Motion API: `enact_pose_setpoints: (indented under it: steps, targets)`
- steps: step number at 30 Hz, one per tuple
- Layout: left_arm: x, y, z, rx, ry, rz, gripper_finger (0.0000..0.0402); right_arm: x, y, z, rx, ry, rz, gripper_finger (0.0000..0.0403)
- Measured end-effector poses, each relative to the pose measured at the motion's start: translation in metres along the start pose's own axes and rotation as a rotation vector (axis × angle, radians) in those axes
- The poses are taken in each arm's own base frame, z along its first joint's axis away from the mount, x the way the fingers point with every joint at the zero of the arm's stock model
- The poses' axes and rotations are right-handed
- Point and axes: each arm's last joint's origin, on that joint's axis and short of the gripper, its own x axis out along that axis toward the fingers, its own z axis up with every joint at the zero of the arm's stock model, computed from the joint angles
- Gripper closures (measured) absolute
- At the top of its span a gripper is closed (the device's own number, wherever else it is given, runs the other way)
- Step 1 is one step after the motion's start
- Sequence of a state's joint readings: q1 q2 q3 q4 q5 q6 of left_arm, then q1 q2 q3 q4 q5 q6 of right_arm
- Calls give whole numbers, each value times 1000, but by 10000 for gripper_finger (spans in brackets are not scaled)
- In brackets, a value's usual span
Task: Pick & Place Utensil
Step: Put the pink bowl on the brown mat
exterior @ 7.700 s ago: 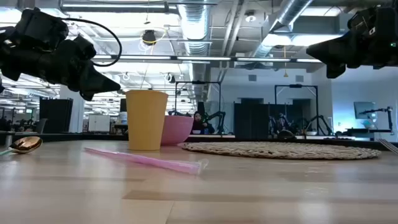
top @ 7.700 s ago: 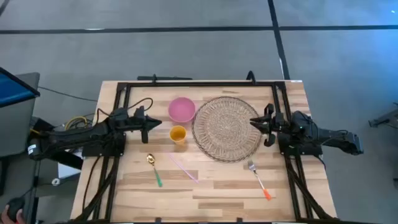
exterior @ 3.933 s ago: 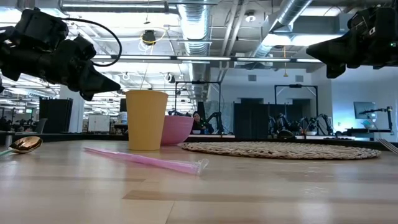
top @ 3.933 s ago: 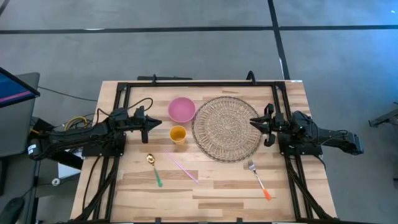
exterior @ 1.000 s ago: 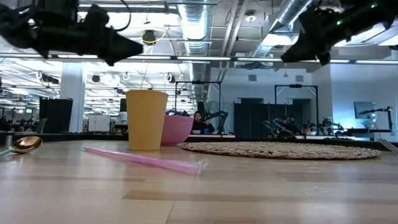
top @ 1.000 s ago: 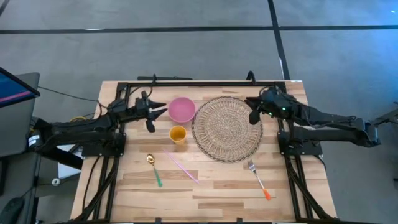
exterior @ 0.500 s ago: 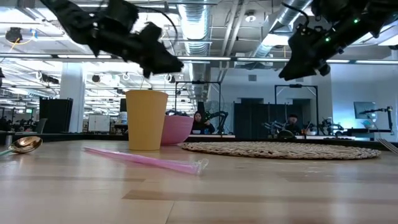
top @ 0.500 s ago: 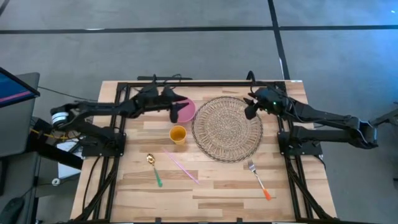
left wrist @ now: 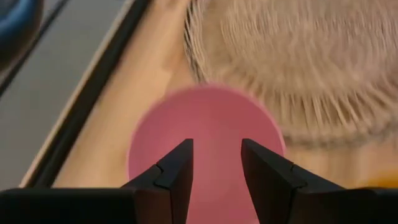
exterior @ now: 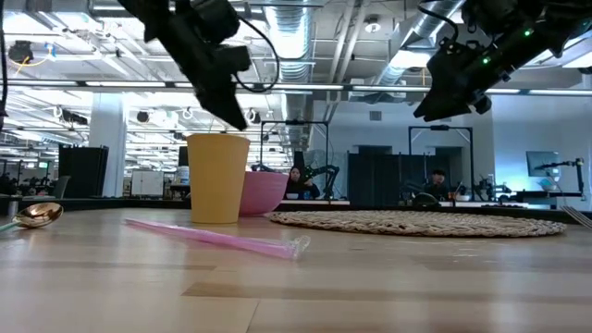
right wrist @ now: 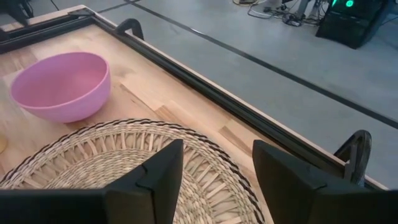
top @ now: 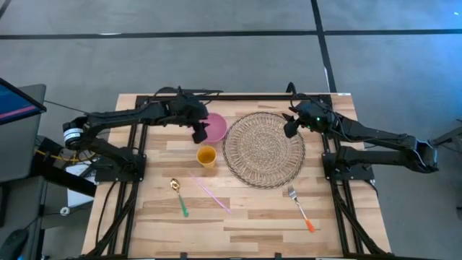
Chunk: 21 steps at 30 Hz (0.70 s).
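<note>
Next, my left gripper grabs the pink bowl by its rim [top: 225, 127]. My left gripper then sets the bowl on the woven mat [top: 263, 149].
A spoon [top: 178, 196] with a gold bowl and green handle lies flat at the near left. A fork [top: 300, 209] with an orange handle lies flat at the near right. My left gripper [top: 198, 134] hangs open above the pink bowl [left wrist: 205, 134], tipped downward and touching nothing. My right gripper [top: 290, 128] stands open above the far right rim of the woven mat [top: 263, 149]; in its wrist view [right wrist: 217, 149] nothing is between its fingers. In the low view the left gripper [exterior: 236, 120] and right gripper [exterior: 425, 111] are both well above the table.
A yellow cup [top: 206, 156] stands upright just nearer than the pink bowl [top: 214, 127]. A pink straw [top: 211, 195] lies between the spoon and the mat. A black frame [top: 231, 96] runs along the table's far edge and sides. Bare wood lies along the near edge.
My left gripper has swung from the bowl's left side toward the table's right and risen. It has tipped its fingers downward and now hangs over the pink bowl. My right gripper has sunk a little over the mat's far right rim. No object on the table has moved.
</note>
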<state>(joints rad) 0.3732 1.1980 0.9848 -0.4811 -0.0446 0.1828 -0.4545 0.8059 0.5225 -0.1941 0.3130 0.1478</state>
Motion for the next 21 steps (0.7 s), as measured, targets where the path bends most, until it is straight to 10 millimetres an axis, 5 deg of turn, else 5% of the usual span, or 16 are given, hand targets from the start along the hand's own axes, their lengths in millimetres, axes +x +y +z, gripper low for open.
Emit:
enact_pose_setpoints:
  steps: [8, 21]
  targets:
    - [-20, -5, -23, 128, 129, -45, 266, 0, 0, 0, 0, 0, 1, 231]
    - [14, -21, -68, 363, 74, -197, 266, 0, 0, 1, 5, -8, 4, 232]
